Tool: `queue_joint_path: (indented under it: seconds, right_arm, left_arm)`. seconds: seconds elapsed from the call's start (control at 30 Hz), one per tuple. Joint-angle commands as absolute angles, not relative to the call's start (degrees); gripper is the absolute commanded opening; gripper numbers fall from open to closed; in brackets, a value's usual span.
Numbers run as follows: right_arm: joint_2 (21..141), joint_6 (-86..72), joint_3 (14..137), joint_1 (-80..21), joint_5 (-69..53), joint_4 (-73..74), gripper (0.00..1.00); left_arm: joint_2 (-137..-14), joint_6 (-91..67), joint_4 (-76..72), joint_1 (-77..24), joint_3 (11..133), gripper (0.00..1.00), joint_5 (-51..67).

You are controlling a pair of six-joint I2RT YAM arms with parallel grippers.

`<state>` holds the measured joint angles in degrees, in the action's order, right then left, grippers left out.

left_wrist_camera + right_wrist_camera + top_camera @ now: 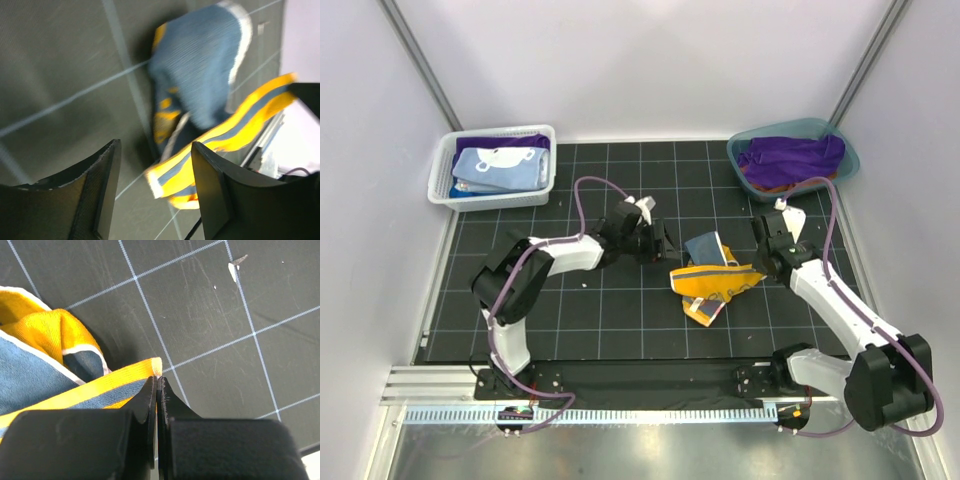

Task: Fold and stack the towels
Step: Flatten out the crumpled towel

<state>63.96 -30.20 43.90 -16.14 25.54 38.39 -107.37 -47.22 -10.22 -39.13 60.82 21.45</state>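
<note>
My left gripper pinches the towel's loose striped corner [675,280] [157,181] next, opposite the corner my right gripper has, to spread and fold the towel.
A yellow-orange and navy towel [712,279] lies crumpled on the black grid mat right of centre. My right gripper [765,268] is shut on its right corner. In the right wrist view the jaws [157,382] pinch the yellow hem, and the rest of the towel [45,365] bunches to the left. My left gripper [663,243] hovers open just left of the towel. In the left wrist view the towel's striped corner [172,172] shows in the gap between the fingers [102,190], with nothing gripped. A light blue towel [500,166] lies in the basket and a purple towel [790,156] in the tub.
The white mesh basket [442,192] stands at the back left, off the mat's corner. The teal tub [851,160] stands at the back right. White walls close in both sides and the back. A metal rail [650,412] runs along the near edge.
</note>
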Motion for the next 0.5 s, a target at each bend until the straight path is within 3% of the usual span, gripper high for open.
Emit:
queue_joint_path:
  seconds: [0.0, 0.47]
  right_arm:
    - [64.16, -31.2, 43.95, -15.38, 25.58, 34.45, 0.01]
    - [64.86, -30.85, 43.95, -13.71, 23.47, 32.61, 0.01]
  left_arm:
    - [-104.07, -49.21, -12.12, -39.11, 56.96, 0.62, 18.82]
    - [-107.22, -59.06, -28.72, -41.04, 51.33, 0.62, 24.78]
